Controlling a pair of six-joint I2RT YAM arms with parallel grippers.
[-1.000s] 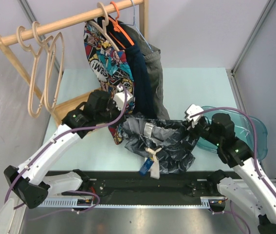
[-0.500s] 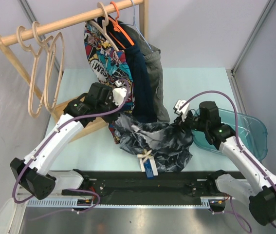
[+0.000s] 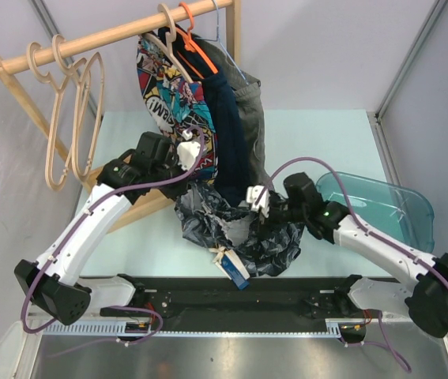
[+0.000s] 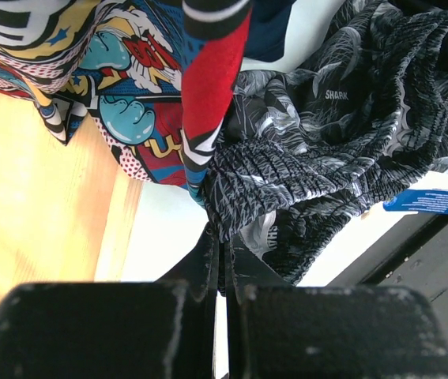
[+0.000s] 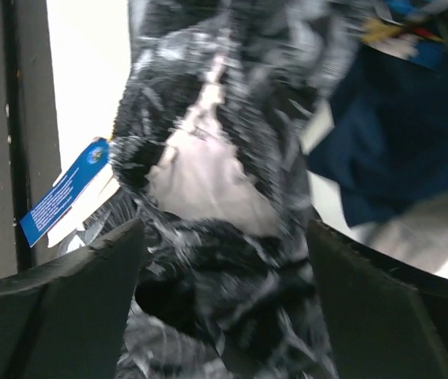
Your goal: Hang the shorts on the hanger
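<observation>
I will grab the shorts' waistband (image 3: 258, 228) (image 5: 227, 237) next with my right gripper, at its end opposite my left gripper. Then it can be stretched open for the hanger.
The shorts (image 3: 243, 237), dark with a pale grey marbled print, lie bunched on the table with their white and blue tags (image 3: 231, 264) at the near edge. My left gripper (image 3: 188, 183) is shut on the gathered waistband (image 4: 263, 170) and holds that end up; in the left wrist view the closed gripper (image 4: 222, 237) pinches the fabric. My right gripper (image 3: 265, 212) hangs open over the middle of the shorts (image 5: 224, 237), the blurred cloth lying between its spread fingers (image 5: 89, 304). Pale wooden hangers (image 3: 69, 118) hang empty on the rail at the far left.
The wooden rail (image 3: 113, 35) also carries comic-print shorts (image 3: 172, 95) on a wood hanger, an orange hanger (image 3: 196, 43), a navy garment (image 3: 227, 134) and a grey one. A teal bin (image 3: 382, 209) sits at the right. The rack's wooden base (image 4: 34, 197) lies under my left arm.
My right gripper has opened, let go of the shorts' right end and swung left over their middle. The shorts have bunched together; the left gripper stays shut, at about the same height.
</observation>
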